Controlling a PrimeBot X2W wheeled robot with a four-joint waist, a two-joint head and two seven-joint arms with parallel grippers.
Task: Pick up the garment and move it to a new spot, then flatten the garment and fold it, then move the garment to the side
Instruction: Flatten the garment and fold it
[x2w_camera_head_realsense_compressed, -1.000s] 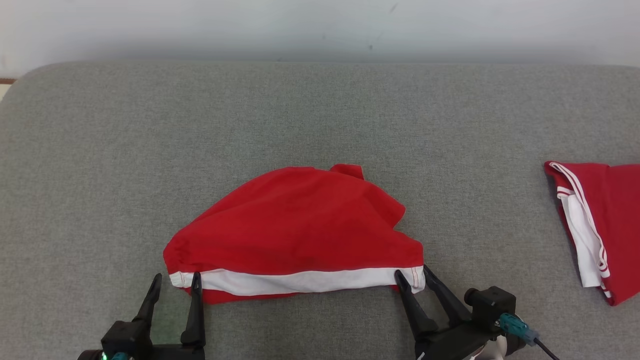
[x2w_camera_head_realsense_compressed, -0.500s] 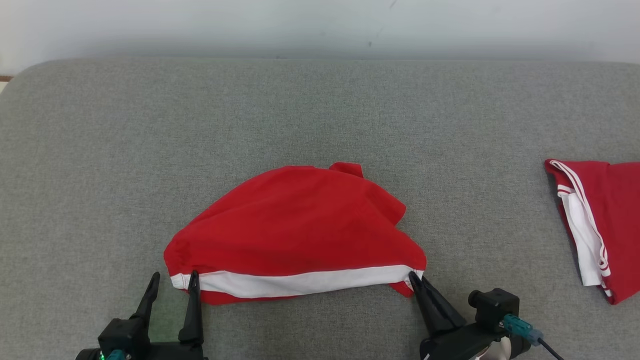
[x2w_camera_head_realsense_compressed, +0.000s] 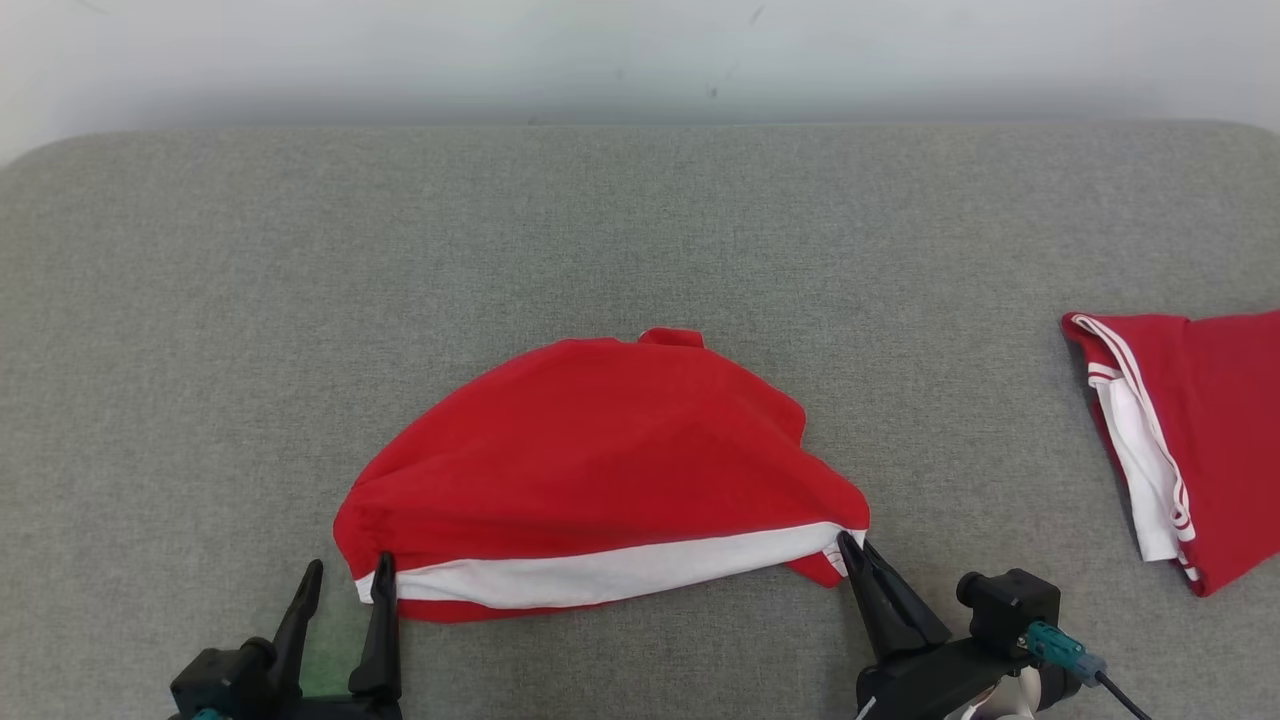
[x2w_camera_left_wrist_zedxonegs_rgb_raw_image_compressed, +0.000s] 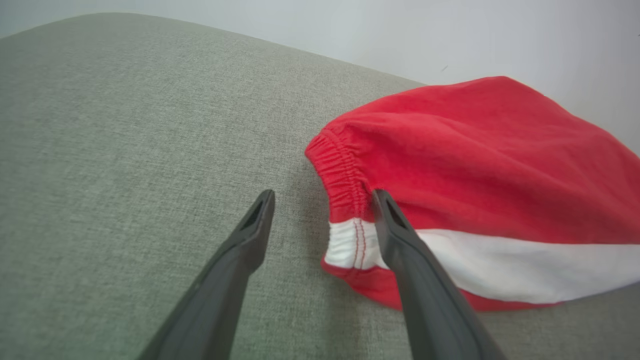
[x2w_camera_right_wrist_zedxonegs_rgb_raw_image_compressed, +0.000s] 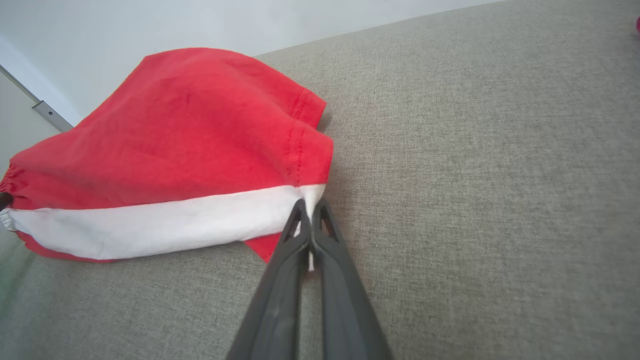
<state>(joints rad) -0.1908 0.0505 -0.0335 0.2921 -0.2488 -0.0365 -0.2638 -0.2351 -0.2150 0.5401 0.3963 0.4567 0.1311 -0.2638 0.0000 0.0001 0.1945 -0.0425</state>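
My left gripper picks up the red garment (x2w_camera_head_realsense_compressed: 600, 450) by its waistband's white-striped corner (x2w_camera_head_realsense_compressed: 365, 587) next, to flatten and fold it.
A red garment (x2w_camera_head_realsense_compressed: 600, 470) with a white stripe along its near edge lies bunched on the grey cushion (x2w_camera_head_realsense_compressed: 300, 300). My right gripper (x2w_camera_head_realsense_compressed: 852, 548) is shut on the stripe's right corner, and the pinched white cloth (x2w_camera_right_wrist_zedxonegs_rgb_raw_image_compressed: 310, 210) sits between its closed fingertips. My left gripper (x2w_camera_head_realsense_compressed: 348, 578) stands open at the garment's left end. One of its fingers (x2w_camera_left_wrist_zedxonegs_rgb_raw_image_compressed: 390, 220) rests over the stripe beside the gathered red waistband (x2w_camera_left_wrist_zedxonegs_rgb_raw_image_compressed: 340, 170); the other finger (x2w_camera_left_wrist_zedxonegs_rgb_raw_image_compressed: 260, 210) is off the cloth, over bare cushion.
A second red garment with white trim (x2w_camera_head_realsense_compressed: 1180, 440) lies at the cushion's right edge. A pale wall (x2w_camera_head_realsense_compressed: 640, 50) runs behind the cushion's far edge. Bare grey surface spreads to the left and beyond the garment.
The right gripper went from open around the garment's right corner to shut on it. The corner is now drawn slightly right. The head view shifted a little.
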